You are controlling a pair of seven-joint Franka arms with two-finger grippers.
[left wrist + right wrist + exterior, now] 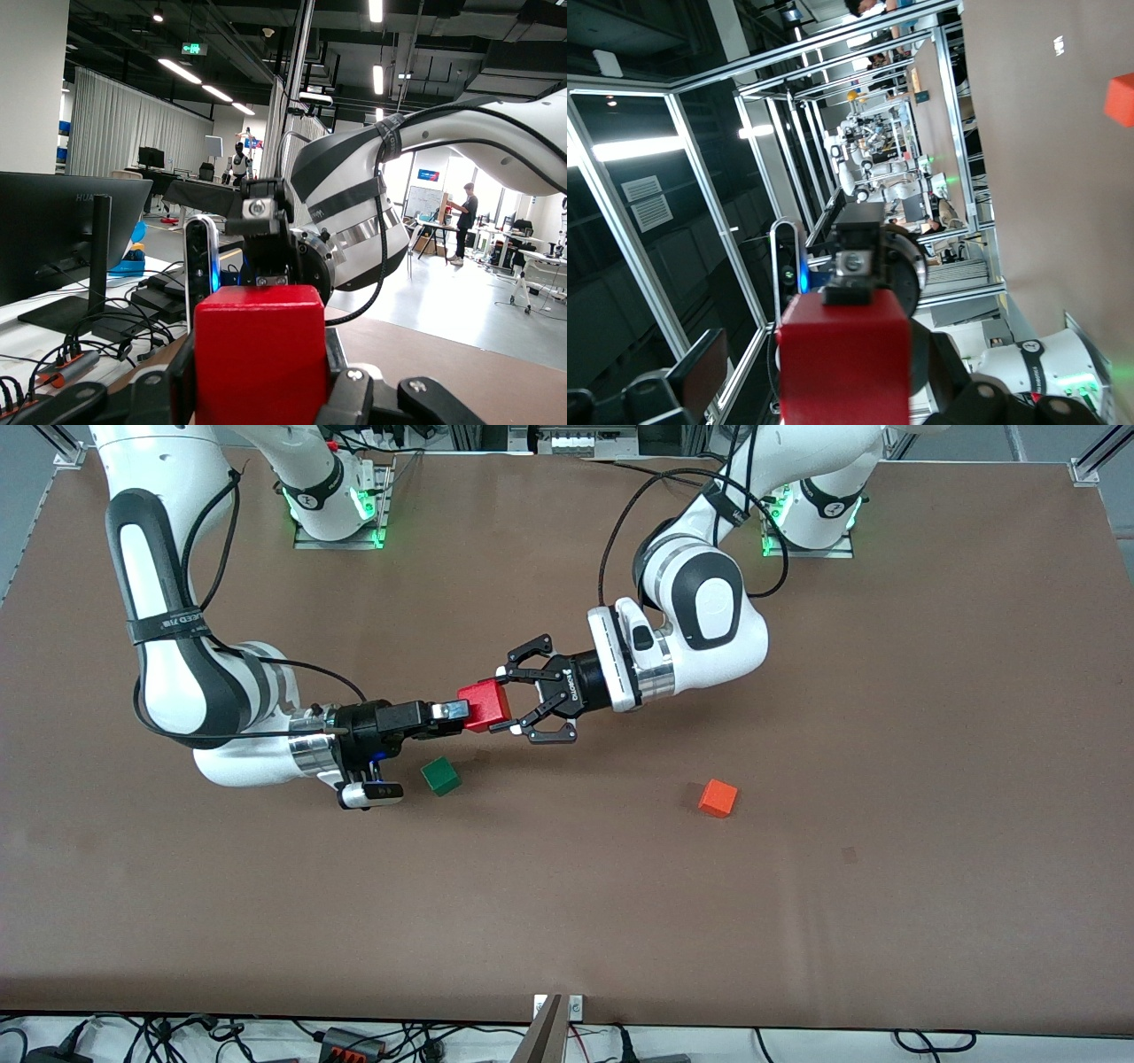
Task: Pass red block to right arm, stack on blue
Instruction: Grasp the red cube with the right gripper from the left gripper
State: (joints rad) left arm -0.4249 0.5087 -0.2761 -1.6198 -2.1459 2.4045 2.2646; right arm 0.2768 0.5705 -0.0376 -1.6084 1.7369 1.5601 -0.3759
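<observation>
My right gripper will take the red block by the two facing sides that my left gripper leaves uncovered. Then it will stack the red block (485, 704) on blue.
The red block (485, 704) is up in the air over the middle of the table, above the green cube. My left gripper (508, 702) is shut on it, a pad pressed against each of two facing sides; the left wrist view shows the block (259, 354) filling the jaws. My right gripper (459, 710) meets the block from the right arm's end, fingers open around it; in the right wrist view the block (843, 359) sits between them, and one finger stands clearly apart from it. The blue cube is not in view.
A green cube (440, 776) lies on the brown table just under the two grippers. An orange-red cube (718, 798) lies toward the left arm's end, also in the right wrist view (1121, 99). The right arm's elbow is raised high over the table.
</observation>
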